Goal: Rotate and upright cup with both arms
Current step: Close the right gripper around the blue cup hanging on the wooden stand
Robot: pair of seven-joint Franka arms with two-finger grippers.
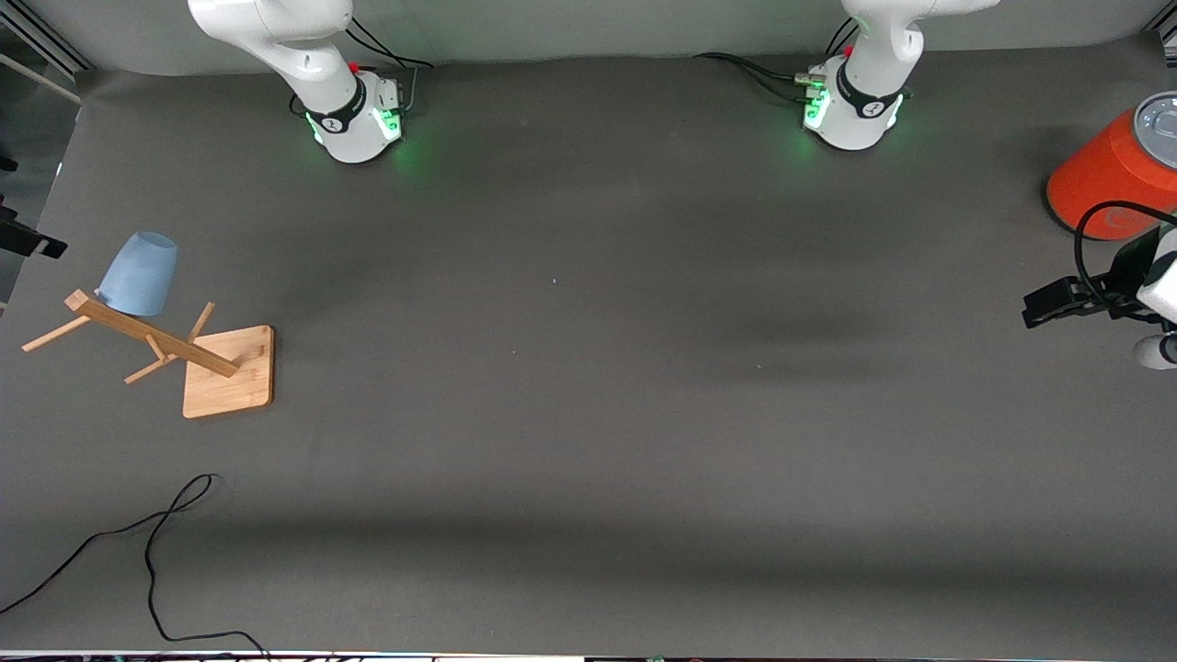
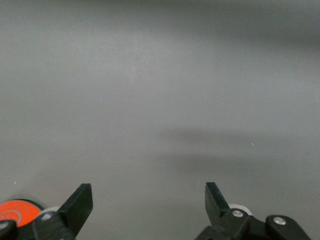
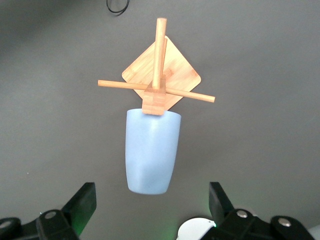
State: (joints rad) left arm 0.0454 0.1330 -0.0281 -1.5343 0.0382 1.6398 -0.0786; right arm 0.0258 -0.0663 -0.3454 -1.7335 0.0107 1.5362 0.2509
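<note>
My right gripper grabs the pale blue cup by its outer side (image 1: 138, 277) (image 3: 152, 157) next, to lift it off the wooden rack and lay it on its side on the table.
The pale blue cup (image 1: 138, 274) hangs mouth-down on a peg of a wooden rack (image 1: 230, 368) at the right arm's end of the table. In the right wrist view the cup (image 3: 151, 150) and rack (image 3: 162, 75) lie below my right gripper (image 3: 150, 197), which is open, empty and high above the table, clear of the cup. The right gripper's fingertips just show at the left edge of the front view. My left gripper (image 1: 1048, 308) is open and empty at the left arm's end of the table. In the left wrist view it (image 2: 149, 195) has only bare table between its fingers.
A big orange-red cylinder with a grey top (image 1: 1113, 175) stands at the left arm's end, close to the left gripper; it also shows in the left wrist view (image 2: 15, 210). A black cable (image 1: 156, 542) lies on the table nearer the front camera than the rack.
</note>
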